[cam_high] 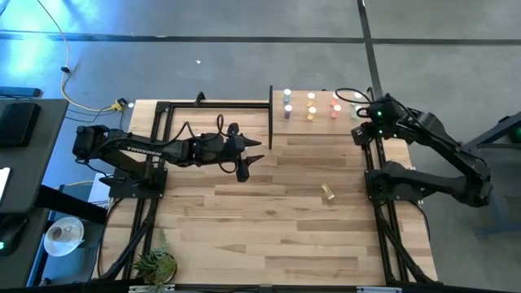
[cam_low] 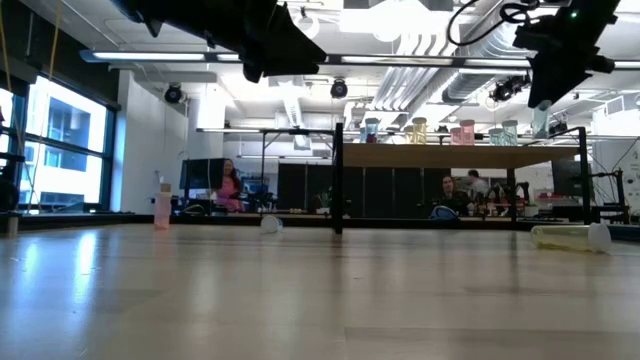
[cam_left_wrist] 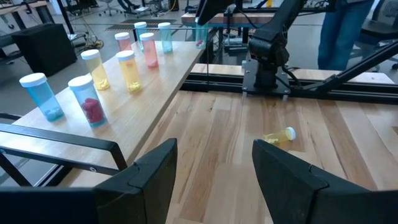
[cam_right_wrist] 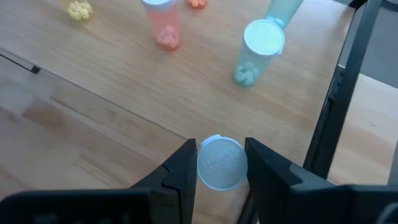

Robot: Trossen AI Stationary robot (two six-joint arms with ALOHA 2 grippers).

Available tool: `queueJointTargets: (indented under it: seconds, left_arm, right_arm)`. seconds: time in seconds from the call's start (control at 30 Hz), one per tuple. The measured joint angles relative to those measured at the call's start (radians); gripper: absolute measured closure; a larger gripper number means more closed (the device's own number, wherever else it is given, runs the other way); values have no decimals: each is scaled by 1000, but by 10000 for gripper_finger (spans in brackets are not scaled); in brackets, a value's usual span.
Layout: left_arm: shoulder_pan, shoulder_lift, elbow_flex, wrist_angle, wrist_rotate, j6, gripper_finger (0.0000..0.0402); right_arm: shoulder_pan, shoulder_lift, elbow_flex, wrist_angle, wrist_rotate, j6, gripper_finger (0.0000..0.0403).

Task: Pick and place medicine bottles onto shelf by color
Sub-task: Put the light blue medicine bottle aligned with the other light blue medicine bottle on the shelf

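Observation:
My right gripper keeps hold of the green bottle, now hanging by its cap (cam_right_wrist: 222,163) over the shelf's front edge (cam_right_wrist: 168,129), because it's too early to let go. It should first move about 3 cm farther over the shelf, toward the other green bottles, and lower about 1 cm, so that the bottle will stand on the shelf.
The shelf (cam_high: 321,129), a pale board with black uprights, stands at the table's far right and carries several white-capped medicine bottles in blue (cam_left_wrist: 40,93), yellow (cam_left_wrist: 127,70), red (cam_left_wrist: 148,48) and green (cam_right_wrist: 256,51). My right gripper (cam_right_wrist: 221,171) hangs over the shelf's right end, shut on a green bottle (cam_low: 540,120). One yellow bottle (cam_high: 328,192) lies on its side on the table, right of centre. My left gripper (cam_left_wrist: 214,180) hovers open over the table's middle, left of the shelf, with nothing between its fingers. My right gripper pinches the green bottle at its white cap (cam_right_wrist: 206,165), one finger on each side. The fingers come from above, slanting down. The bottle hangs upright below them; its body (cam_low: 540,122) shows under the gripper, just above the shelf board.
A black frame (cam_high: 163,114) borders the table's left and far sides, and the right arm's base (cam_high: 383,183) stands at the right edge. A small plant (cam_high: 155,264) sits at the near left corner. Bare planks lie between the lying bottle and the near edge.

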Motion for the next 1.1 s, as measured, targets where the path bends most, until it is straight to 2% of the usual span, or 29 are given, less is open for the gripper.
queueJointTargets:
  seconds: [0.4, 0.67, 0.8, 1.1]
  left_arm:
    - [0, 0, 0, 0, 0, 0, 204]
    - [0, 0, 0, 0, 0, 1, 204]
    - [0, 0, 0, 0, 0, 1, 204]
    - [0, 0, 0, 0, 0, 2, 204]
  right_arm:
    - [-22, 136, 14, 60, 23, -58, 298]
    - [-71, 141, 13, 52, 29, -76, 298]
    - [-91, 142, 13, 53, -10, -86, 297]
    - [-92, 145, 8, 69, -39, -98, 272]
